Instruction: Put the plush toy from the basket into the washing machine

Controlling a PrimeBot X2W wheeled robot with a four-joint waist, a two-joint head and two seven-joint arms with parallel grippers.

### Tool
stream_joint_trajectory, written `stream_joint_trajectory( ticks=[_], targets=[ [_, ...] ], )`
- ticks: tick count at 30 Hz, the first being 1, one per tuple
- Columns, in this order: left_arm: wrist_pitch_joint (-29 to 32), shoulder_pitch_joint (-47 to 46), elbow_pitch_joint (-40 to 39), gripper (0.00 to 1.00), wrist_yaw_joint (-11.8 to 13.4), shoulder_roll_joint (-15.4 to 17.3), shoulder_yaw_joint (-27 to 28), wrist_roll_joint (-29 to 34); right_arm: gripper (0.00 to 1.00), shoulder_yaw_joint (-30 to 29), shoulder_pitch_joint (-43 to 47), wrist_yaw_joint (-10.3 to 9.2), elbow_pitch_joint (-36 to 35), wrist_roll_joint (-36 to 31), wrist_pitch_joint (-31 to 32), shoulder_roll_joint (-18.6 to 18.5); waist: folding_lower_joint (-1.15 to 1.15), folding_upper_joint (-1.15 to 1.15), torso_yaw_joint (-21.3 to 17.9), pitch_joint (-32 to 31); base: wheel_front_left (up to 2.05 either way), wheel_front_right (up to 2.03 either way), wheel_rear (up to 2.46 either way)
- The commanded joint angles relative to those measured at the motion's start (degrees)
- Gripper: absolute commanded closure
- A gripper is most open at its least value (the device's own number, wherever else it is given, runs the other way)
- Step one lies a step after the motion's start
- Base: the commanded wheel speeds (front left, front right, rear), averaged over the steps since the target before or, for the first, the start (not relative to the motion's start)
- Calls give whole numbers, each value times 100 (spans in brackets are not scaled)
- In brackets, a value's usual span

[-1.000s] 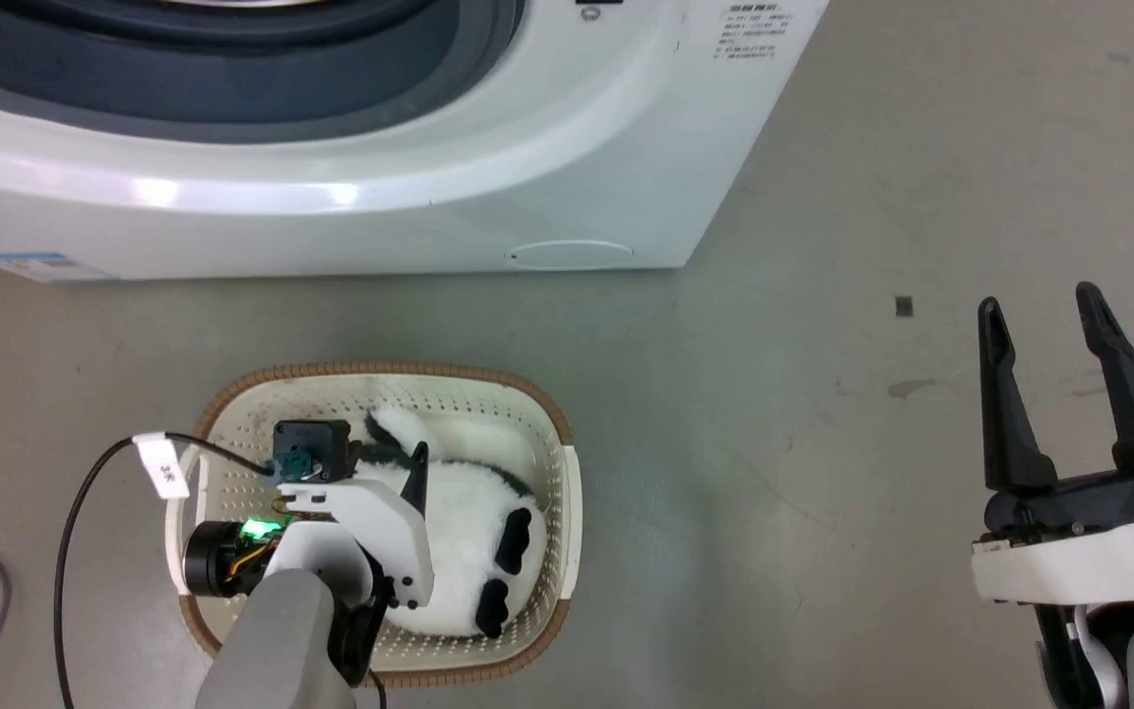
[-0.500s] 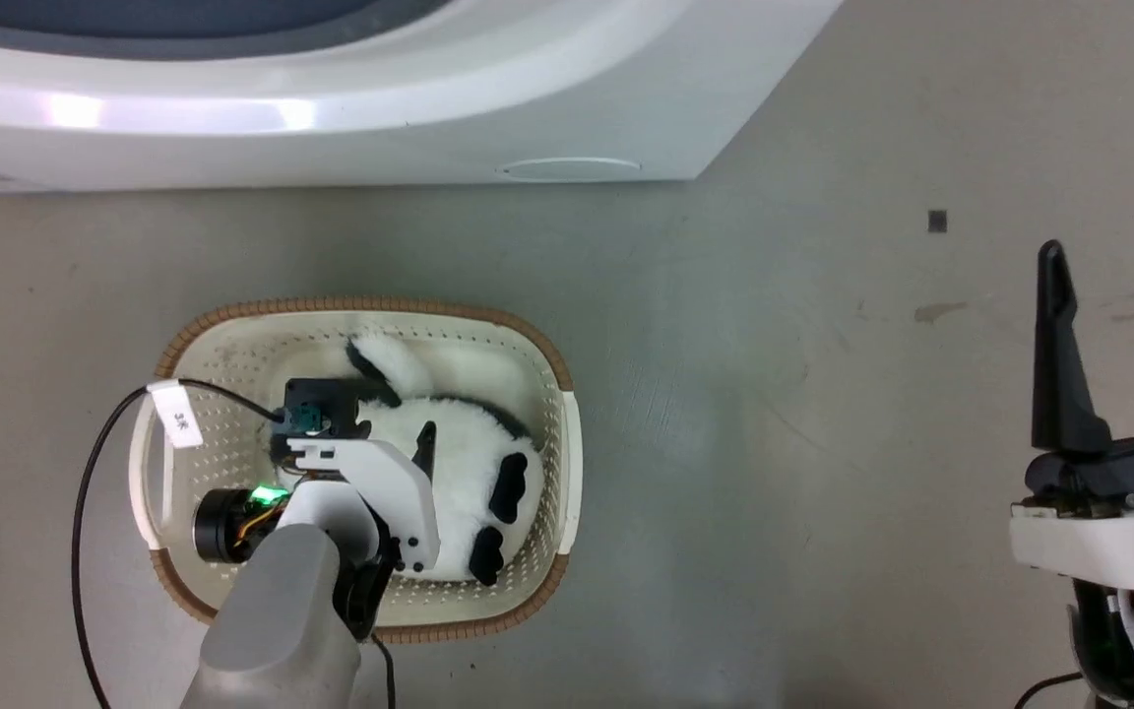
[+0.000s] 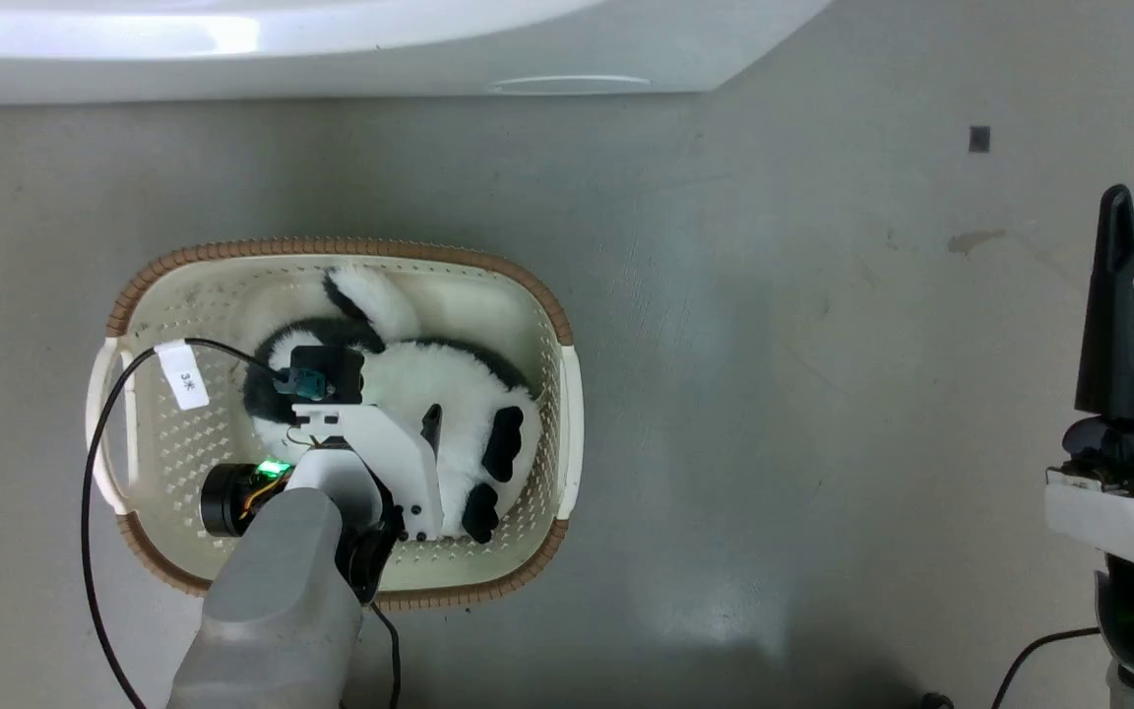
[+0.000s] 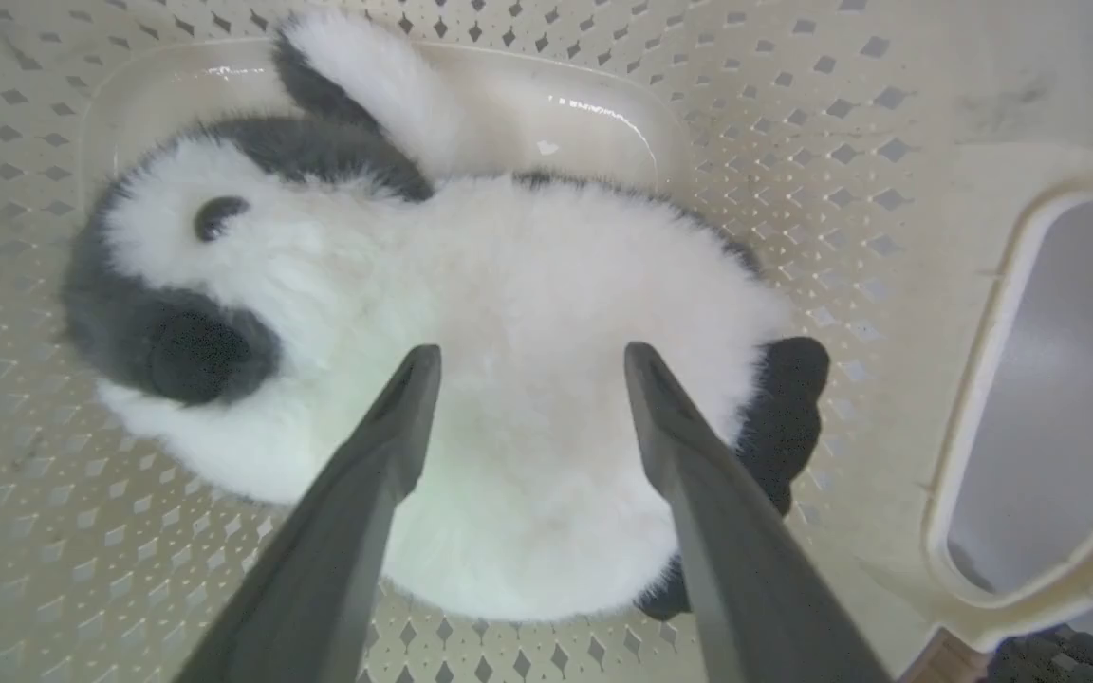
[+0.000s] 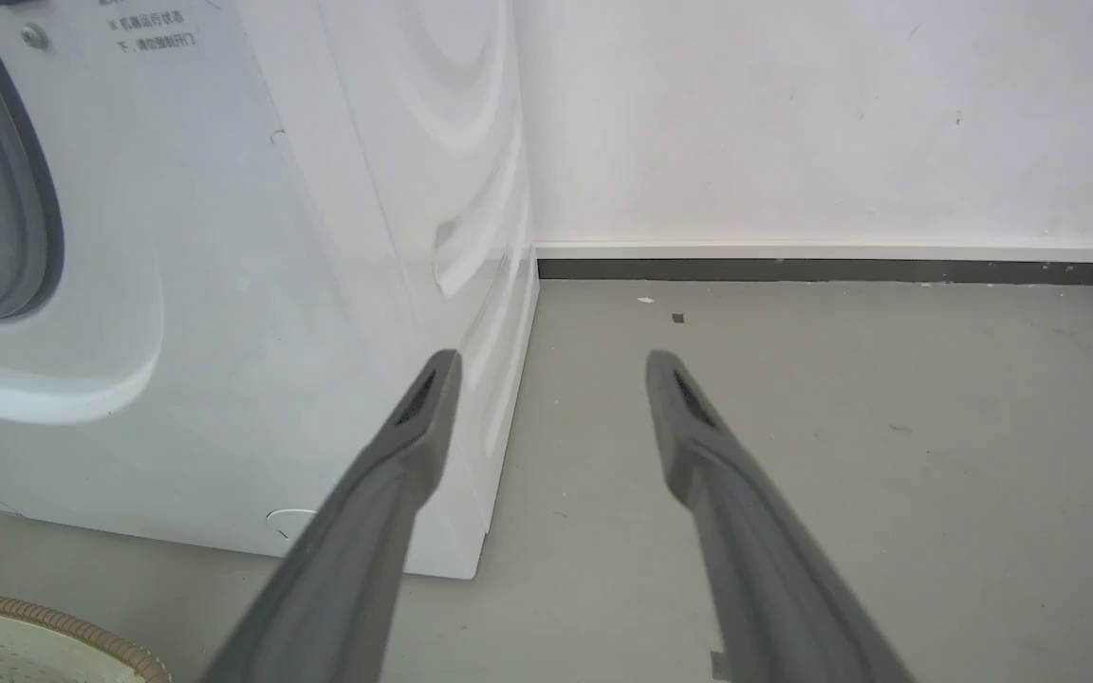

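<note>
I need to put the plush toy from the basket into the washing machine (image 3: 331,54), so I should next grab the white belly of the plush toy (image 3: 454,399) with my left gripper.
The plush toy (image 3: 454,399) lies on its side in the cream basket (image 3: 331,247), its white belly up and its black-patched head (image 4: 186,332) toward the basket's left. My left gripper (image 4: 532,353) is open and points down into the basket. Its two fingers straddle the white belly (image 4: 527,285), with the tips just over the fur; I cannot tell whether they touch it. Along the top edge runs the washing machine's (image 3: 331,54) white lower front. My right gripper (image 5: 554,360) hangs open over bare floor to the right, beside the washing machine's (image 5: 224,285) corner.
A black cable with a white tag (image 3: 183,379) loops from my left wrist over the basket's left rim. The basket's handle cut-out (image 4: 1040,398) is at its right end. A white wall with dark skirting (image 5: 793,270) stands behind the grey floor (image 3: 774,394).
The head camera has tilted down, so the washer has slid up the picture. My left gripper has shifted toward the basket's near side over the toy's belly, uncovering the toy's head.
</note>
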Motion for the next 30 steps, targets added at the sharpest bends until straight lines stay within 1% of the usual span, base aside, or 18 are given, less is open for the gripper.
stream_joint_trajectory(
  ticks=[1, 16, 17, 28, 29, 30],
  targets=[
    [39, -200, 174, 0, -32, 23, -40, -69, 0, -32, -140, 3, -79, 60, -63, -2, -1, 0, -11, 130, 0, 0, 0],
    [-69, -863, 1056, 0, -56, 6, -289, -404, 0, -111, -397, 3, -319, 215, -242, -2, -1, 0, -63, 851, 0, 0, 0],
    [-73, -987, 1233, 0, -61, -3, -344, -474, 0, -120, -445, 3, -382, 236, -278, -2, -1, 0, -64, 993, 0, 0, 0],
    [-114, -1385, 1822, 0, -81, 9, -521, -711, 0, -142, -564, 3, -606, 351, -397, -2, -1, 0, -90, 1447, 0, 0, 0],
    [-142, -1434, 1881, 37, -94, 16, -555, -718, 0, -146, -584, 3, -627, 362, -409, -3, -1, 0, -93, 1488, 0, 0, 0],
    [-209, -1490, 1938, 100, -94, 28, -576, -732, 0, -150, -605, 3, -648, 371, -420, -3, -1, 0, -95, 1526, 0, 0, 0]
  ],
)
